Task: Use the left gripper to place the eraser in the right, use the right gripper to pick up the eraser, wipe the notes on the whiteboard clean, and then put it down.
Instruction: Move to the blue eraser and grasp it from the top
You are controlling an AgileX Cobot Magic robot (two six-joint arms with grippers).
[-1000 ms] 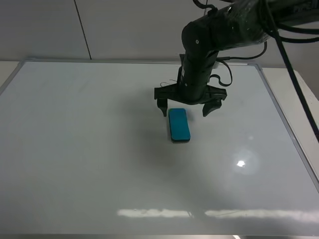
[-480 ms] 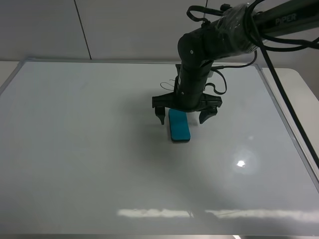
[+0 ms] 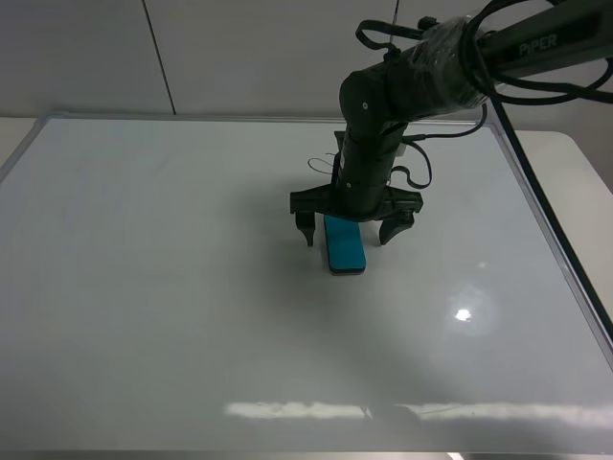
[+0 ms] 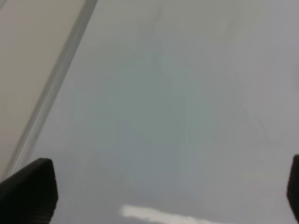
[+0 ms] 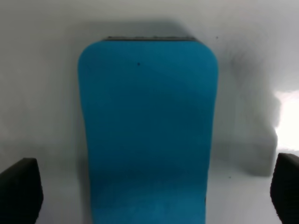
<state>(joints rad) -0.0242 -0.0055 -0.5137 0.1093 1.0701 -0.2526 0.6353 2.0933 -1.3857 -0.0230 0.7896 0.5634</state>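
Observation:
My right gripper should close on the teal eraser (image 3: 344,245) now: my fingers reach down beside both its long sides. Closing now would hold it.
The teal eraser (image 3: 344,245) lies flat on the whiteboard (image 3: 153,287), a little right of its middle. My right gripper (image 3: 350,231) hangs just above the eraser's far end, open, one finger on each side of it, neither visibly touching. The right wrist view shows the eraser (image 5: 147,130) filling the space between the two black fingertips (image 5: 21,189), with bare board either side. A bit of the thin black notes (image 3: 324,160) peeks out behind the right arm; most of it is hidden. My left gripper (image 4: 163,191) is open over bare whiteboard (image 4: 177,93) near its frame, holding nothing.
The board's silver frame (image 3: 551,244) runs along the right, with pale tabletop beyond it. A frame edge (image 4: 51,88) also crosses the left wrist view. Bright light reflections (image 3: 464,313) sit on the board's near right part.
The right gripper has come down and slightly left, from above and behind the eraser to straddling its far end. The eraser has not moved.

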